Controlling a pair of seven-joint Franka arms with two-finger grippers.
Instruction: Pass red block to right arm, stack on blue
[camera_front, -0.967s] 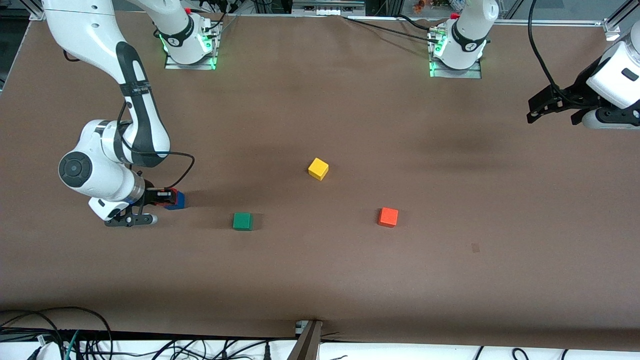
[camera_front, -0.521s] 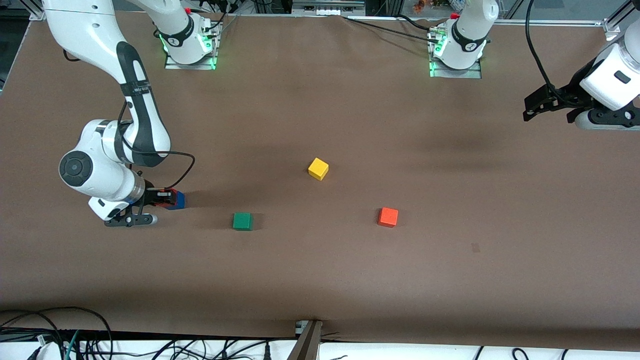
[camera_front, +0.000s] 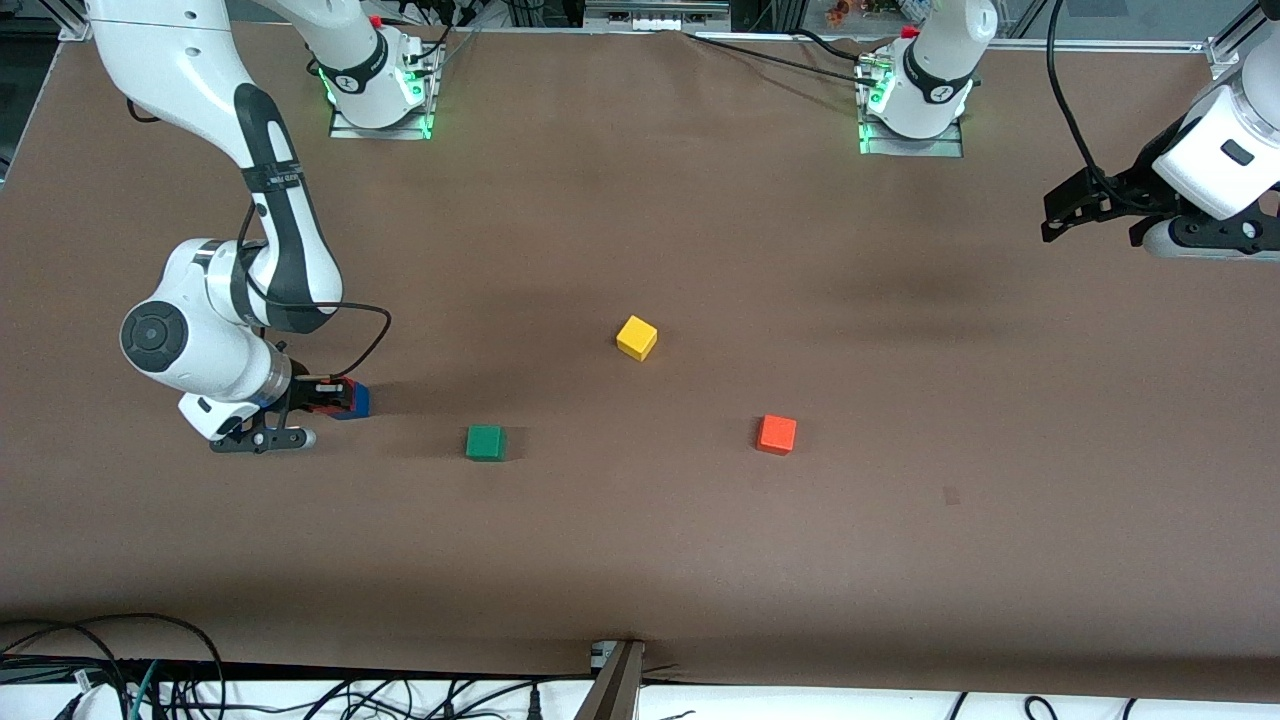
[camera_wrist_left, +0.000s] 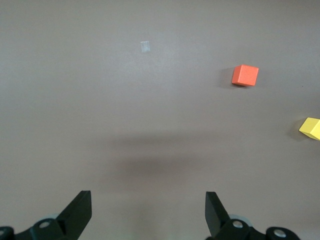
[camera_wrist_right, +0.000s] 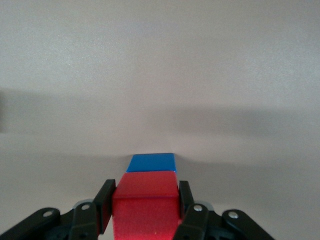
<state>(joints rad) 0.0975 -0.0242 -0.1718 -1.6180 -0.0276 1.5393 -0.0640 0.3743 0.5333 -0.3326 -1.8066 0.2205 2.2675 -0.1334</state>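
Note:
The red block's base (camera_wrist_right: 146, 212) sits over the blue cube (camera_wrist_right: 151, 161), so the red block would stand. It is time for my right gripper to open now.
My right gripper (camera_front: 325, 393) is shut on the red block (camera_front: 348, 384) and holds it low at the right arm's end of the table, right over the blue cube (camera_front: 359, 403). In the right wrist view the red block (camera_wrist_right: 146, 207) fills the space between the fingers (camera_wrist_right: 105, 200), and a strip of the blue cube's side (camera_wrist_right: 151, 163) shows just past it. I cannot tell whether red rests on blue. My left gripper (camera_front: 1088, 230) is open and empty, up in the air at the left arm's end; its jaws stand wide apart in the left wrist view (camera_wrist_left: 147, 202).
A green cube (camera_front: 485, 442) lies on the table beside the blue cube, toward the middle. A yellow cube (camera_front: 636, 337) sits mid-table. An orange cube (camera_front: 776, 434) lies toward the left arm's end and shows in the left wrist view (camera_wrist_left: 245, 75).
The left gripper has drifted a little sideways in the front view. The right gripper, with the red block over the blue cube, has barely moved.

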